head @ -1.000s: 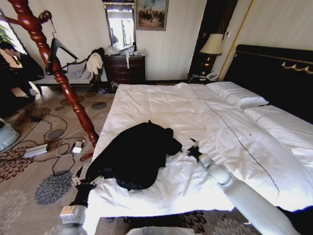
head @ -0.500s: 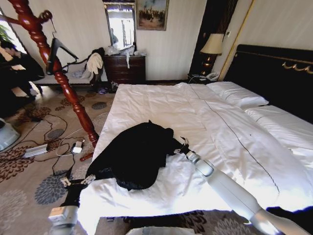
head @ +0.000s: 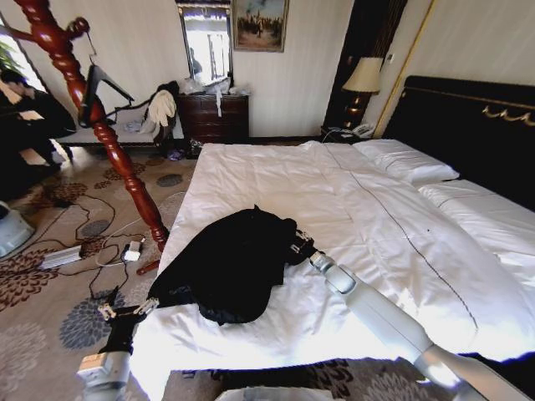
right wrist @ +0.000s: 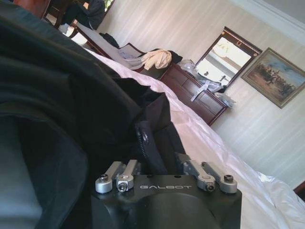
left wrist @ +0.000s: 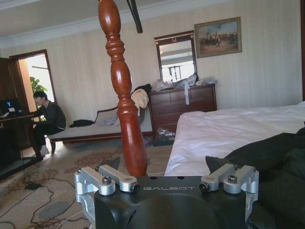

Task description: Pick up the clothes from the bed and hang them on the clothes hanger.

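Observation:
My right gripper should next grab the zipped edge (right wrist: 151,145) to hang the clothes (right wrist: 57,95), as that zipped edge stands up while the rest lies in a loose heap.
The clothes (head: 234,263), a limp black heap, lie on the near left part of the bed (head: 276,180). My right gripper (head: 301,245) is at the heap's right edge, closing. In the right wrist view the black fabric of the clothes (right wrist: 57,95) lies right against and between the fingers of the right gripper (right wrist: 162,169). My left gripper (head: 125,311) hangs open over the carpet beside the bed's near left corner, apart from the clothes (left wrist: 276,157). The clothes hanger (head: 100,83), black, hangs on the coat stand at the far left.
A reddish-brown coat stand (head: 109,138) leans up from the carpet left of the bed. Cables and a power strip (head: 63,255) lie on the floor there. A dresser (head: 213,117), a bench with pale garments (head: 159,109) and a bedside lamp (head: 362,79) line the far wall.
My right gripper has slid left across the sheet and reached the edge of the clothes. The left gripper has drifted left, away from the bed's corner.

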{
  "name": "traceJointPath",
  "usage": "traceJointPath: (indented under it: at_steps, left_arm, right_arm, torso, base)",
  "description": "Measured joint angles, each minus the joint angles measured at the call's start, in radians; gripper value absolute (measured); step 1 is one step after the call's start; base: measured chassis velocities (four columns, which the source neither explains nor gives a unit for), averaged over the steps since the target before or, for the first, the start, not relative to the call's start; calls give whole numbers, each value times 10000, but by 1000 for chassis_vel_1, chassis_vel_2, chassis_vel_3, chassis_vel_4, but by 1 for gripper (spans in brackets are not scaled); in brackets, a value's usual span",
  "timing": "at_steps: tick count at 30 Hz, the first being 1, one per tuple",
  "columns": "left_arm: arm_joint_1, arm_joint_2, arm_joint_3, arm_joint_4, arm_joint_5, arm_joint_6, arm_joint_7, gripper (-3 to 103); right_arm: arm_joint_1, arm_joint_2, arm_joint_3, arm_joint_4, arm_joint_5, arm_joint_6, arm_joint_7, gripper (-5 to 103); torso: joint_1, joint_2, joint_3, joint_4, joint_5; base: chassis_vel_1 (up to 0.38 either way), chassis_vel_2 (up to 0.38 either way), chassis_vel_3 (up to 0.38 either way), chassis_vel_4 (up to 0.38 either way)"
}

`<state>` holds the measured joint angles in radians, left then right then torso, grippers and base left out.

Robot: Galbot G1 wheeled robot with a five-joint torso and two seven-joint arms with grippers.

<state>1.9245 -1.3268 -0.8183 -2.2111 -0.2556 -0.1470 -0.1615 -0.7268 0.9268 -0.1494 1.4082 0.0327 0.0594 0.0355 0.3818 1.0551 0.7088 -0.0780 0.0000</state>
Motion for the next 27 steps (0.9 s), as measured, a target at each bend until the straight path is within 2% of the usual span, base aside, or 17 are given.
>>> traceJointPath:
  at_steps: [1,2,3,6,9,21,24,27]
  left_arm:
    - [13,6,-12,0,4,-7,1,100]
    - [32,14,-27,2,7,-17,1,100]
    - [63,17,-49,16,8,-41,13,100]
    - [75,-2,-58,42,12,-67,25,100]
    - [52,-86,-33,114,50,-91,31,100]
    - [-12,-77,29,130,77,-99,32,100]
    - [-13,-65,34,80,68,-101,32,100]
    - [-22,-66,62,52,66,-101,34,100]
  right_arm:
    - [0,0,-13,0,-1,0,0,31]
    - [-4,0,-22,0,-2,1,0,31]
    - [-26,2,-31,11,-1,0,0,20]
    - [-50,1,-36,32,2,0,0,15]
    - [-86,-23,-35,63,6,-6,-5,2]
    - [-233,-234,351,583,355,-223,96,0]
    - [-76,-532,573,1321,1082,-1053,230,0]
    - [145,-801,641,1883,1436,-1363,290,0]
  torso:
    - [0,0,0,0,0]
    - [0,0,0,1,-1]
    - [0,0,0,1,0]
    - [0,0,0,0,0]
    - [0,0,0,1,0]
    - [0,0,0,0,1]
    - [0,0,0,-1,0]
    - [0,0,0,2,0]
  base:
    - [0,0,0,0]
    - [0,0,0,0]
    - [0,0,0,0]
    - [0,0,0,0]
    - [0,0,0,0]
    - [0,0,0,0]
    - [0,0,0,0]
    - [0,0,0,0]
